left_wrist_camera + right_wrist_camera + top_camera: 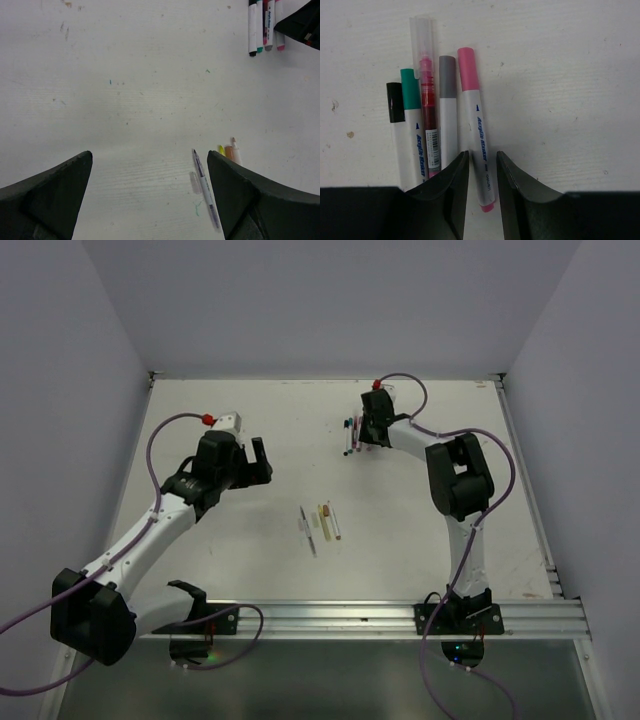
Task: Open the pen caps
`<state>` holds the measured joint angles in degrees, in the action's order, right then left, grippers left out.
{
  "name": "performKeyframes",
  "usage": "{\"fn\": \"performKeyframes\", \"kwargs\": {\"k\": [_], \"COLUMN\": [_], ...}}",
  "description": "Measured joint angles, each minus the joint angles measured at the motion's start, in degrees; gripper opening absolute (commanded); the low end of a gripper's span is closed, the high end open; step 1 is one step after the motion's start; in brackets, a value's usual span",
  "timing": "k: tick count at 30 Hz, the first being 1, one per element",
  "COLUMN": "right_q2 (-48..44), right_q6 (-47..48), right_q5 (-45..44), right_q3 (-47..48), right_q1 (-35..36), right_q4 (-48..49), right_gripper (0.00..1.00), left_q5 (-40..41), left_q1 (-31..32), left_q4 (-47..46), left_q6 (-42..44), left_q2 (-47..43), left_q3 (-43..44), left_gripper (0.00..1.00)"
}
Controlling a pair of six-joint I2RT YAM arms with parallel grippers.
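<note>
The pink pen needs to be opened, so the robot's left gripper will grab it by its pink cap next and leave the pen's white body [481, 145] to the right gripper.
Several capped pens lie side by side at the back of the table [352, 435]. Their caps in the right wrist view are black [395, 102], green [410, 89], clear [421, 35], grey [447, 77] and pink [468, 70]. My right gripper [484, 167] straddles the pink pen's white barrel [481, 145], which lies on the table; its jaws stand narrowly apart, with a sliver of table showing beside the barrel. My left gripper [150, 200] hangs wide open and empty over the table's middle, left of an uncapped pen [205, 192] and a loose clear cap [195, 182].
More uncapped pens lie at the table's middle [320, 523], with yellow [221, 149] and orange [228, 151] ends showing in the left wrist view. White walls close off the back and both sides. A metal rail [360, 618] runs along the near edge.
</note>
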<state>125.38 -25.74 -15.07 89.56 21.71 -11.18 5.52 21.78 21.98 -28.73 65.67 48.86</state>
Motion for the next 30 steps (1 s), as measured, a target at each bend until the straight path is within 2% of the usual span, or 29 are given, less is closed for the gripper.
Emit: {"fn": "performKeyframes", "kwargs": {"k": [1,4,5,8,12,19,24,30], "right_q2": [0.00,0.00,-0.04,-1.53,-8.31,-27.26,-43.32,-57.18], "right_q6": [0.02,0.26,0.31,0.35,0.83,2.69,3.48,2.56], "right_q5": [0.07,0.07,0.04,0.22,0.55,2.99,3.41,5.05], "right_q3": [0.00,-0.04,-0.13,-2.62,-12.24,-33.75,-42.01,-48.24], "right_q1": [-0.02,-0.04,-0.11,-0.35,-0.39,1.70,11.89,24.02], "right_q4": [-0.02,-0.35,-0.50,0.55,1.42,2.08,3.80,11.02], "right_gripper": [0.33,0.19,0.10,0.00,0.00,0.00,0.00,0.00], "left_q5": [-0.20,-1.05,-1.40,-3.43,-7.34,-14.97,-17.90,-16.72], "left_q1": [0.00,0.00,0.00,0.00,0.00,0.00,1.29,8.15], "left_q4": [0.04,-0.13,-0.24,-0.96,-2.36,-7.58,-10.93,-15.41], "left_q6": [0.00,-0.15,-0.15,-0.46,-1.64,-5.20,-8.57,-12.57], "left_q2": [0.00,-0.24,-0.37,-0.98,-1.73,-2.86,-2.93,-2.89], "left_q3": [-0.04,-0.15,-0.31,-1.31,-2.97,-6.49,-7.52,-7.52], "left_gripper": [1.00,1.00,1.00,1.00,1.00,1.00,1.00,0.93]}}
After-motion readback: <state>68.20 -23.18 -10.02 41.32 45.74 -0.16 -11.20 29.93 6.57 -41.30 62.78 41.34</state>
